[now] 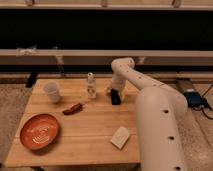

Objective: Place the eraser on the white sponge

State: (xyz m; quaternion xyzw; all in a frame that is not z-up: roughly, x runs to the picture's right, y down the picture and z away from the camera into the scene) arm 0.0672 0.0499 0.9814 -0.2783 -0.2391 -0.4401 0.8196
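The black eraser will be picked up next by its body (115, 98), so that my gripper can set it down on the white sponge (120, 137).
The eraser (115, 98) is a small black block on the wooden table (95, 125), right of centre near the back. My gripper (114, 92) hangs at the end of the white arm directly over it, open, its tips down at the eraser's top. I cannot tell whether they touch it. The white sponge (120, 137), a flat cream block, lies near the table's front edge, well in front of the eraser.
A small white bottle (91, 85) stands just left of the eraser. A white cup (51, 92) sits at the back left, with a dark red chili-shaped thing (73, 108) in front of it. An orange plate (39, 131) fills the front left corner.
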